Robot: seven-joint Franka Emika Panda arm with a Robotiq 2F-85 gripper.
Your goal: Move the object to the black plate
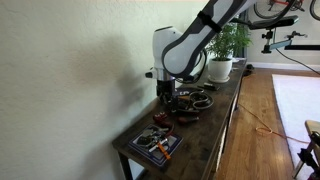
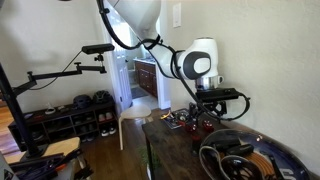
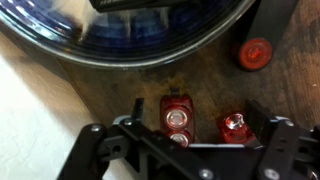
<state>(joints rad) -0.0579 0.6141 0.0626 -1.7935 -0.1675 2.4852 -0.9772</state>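
My fingers are still a gap above the red oblong light (image 3: 177, 119), so my gripper should move about 4 cm outward and lower about 3 cm first, and only then close on the light.
A red oblong light with two round lenses (image 3: 177, 115) lies on the dark wooden table, with a smaller red piece (image 3: 233, 128) beside it. My gripper (image 3: 198, 122) is open, low over the table, and both red pieces still lie lower than its fingers. The round black plate (image 3: 150, 55), with a raised rim and glossy bluish inside, lies just beyond them. In both exterior views the gripper (image 1: 168, 100) (image 2: 206, 112) hangs beside the plate (image 1: 203, 101) (image 2: 270, 141). The red pieces show in an exterior view (image 2: 184, 121).
A red round cap (image 3: 255, 52) lies near the plate's rim. A rectangular dark tray (image 1: 152, 147) with small items sits at the table's near end. A potted plant (image 1: 221, 66) stands at the far end. A wall runs along one side of the table.
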